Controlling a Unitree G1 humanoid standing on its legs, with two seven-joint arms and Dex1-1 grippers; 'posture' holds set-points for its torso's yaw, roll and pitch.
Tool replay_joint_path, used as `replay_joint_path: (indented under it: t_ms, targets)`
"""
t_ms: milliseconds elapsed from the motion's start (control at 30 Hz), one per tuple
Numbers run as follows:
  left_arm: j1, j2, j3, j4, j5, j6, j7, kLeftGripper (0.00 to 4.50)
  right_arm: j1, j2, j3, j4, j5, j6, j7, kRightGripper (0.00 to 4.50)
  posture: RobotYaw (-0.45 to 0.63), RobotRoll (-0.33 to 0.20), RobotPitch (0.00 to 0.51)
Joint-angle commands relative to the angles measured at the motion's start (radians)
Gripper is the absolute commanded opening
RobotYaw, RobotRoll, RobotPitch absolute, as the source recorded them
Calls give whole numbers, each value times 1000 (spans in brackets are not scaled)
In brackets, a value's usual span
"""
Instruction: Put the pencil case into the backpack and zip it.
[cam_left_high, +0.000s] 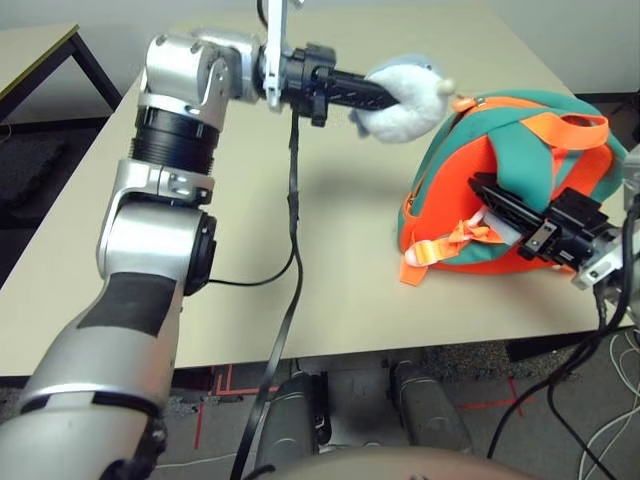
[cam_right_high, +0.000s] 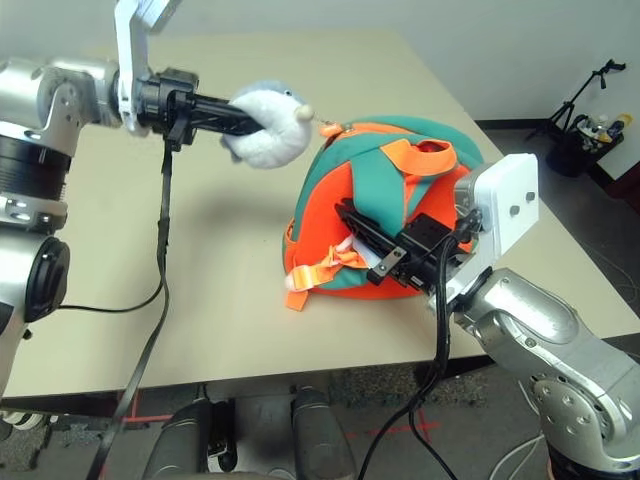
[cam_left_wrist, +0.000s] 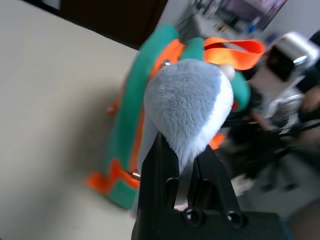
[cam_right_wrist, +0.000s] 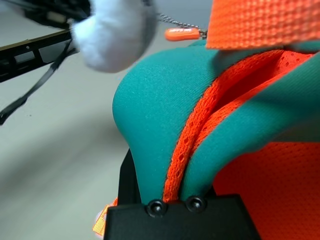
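My right gripper should open now. The backpack (cam_left_high: 450, 200) is lying on the beige table, and the teal padded strap (cam_left_high: 522, 165) is held against it.
The teal and orange backpack (cam_left_high: 450, 200) lies on its side at the right of the table, its orange straps facing up. My right gripper (cam_left_high: 485, 195) is shut on a teal padded strap (cam_right_wrist: 160, 110) on the backpack's near side. My left gripper (cam_left_high: 385, 97) is shut on the grey-white plush fish (cam_left_high: 410, 100) and holds it in the air just left of the backpack's top. A short chain links the plush to the orange zipper pull (cam_right_wrist: 182, 34). The pencil case is out of view.
A black cable (cam_left_high: 293, 200) hangs from my left wrist and trails over the beige table (cam_left_high: 350, 280) to its front edge. Another table (cam_left_high: 30, 50) stands at the far left. A tripod and gear (cam_right_high: 590, 110) sit on the floor beyond the right side.
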Motion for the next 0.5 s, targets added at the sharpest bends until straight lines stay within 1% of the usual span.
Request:
replay_joint_path:
  t_ms: [33, 100, 200, 333, 500]
  targets:
    - [89, 46, 13, -119, -74, 124, 20, 103, 1, 6, 14, -30, -2, -1, 10, 137, -232, 0, 116]
    - [143, 56, 14, -171, -102, 161, 50, 103, 3, 7, 12, -31, -2, 0, 9, 137, -232, 0, 117]
    - [247, 50, 10, -235, -120, 178, 113, 103, 4, 8, 9, -31, -3, 0, 9, 137, -232, 0, 118]
    - [359, 28, -8, -264, -110, 134, 189, 103, 2, 10, 12, -28, -6, -2, 11, 137, -227, 0, 118]
    - [440, 18, -69, -245, -77, 61, 230, 103, -7, 13, 19, -19, -14, -3, 17, 137, -222, 0, 118]
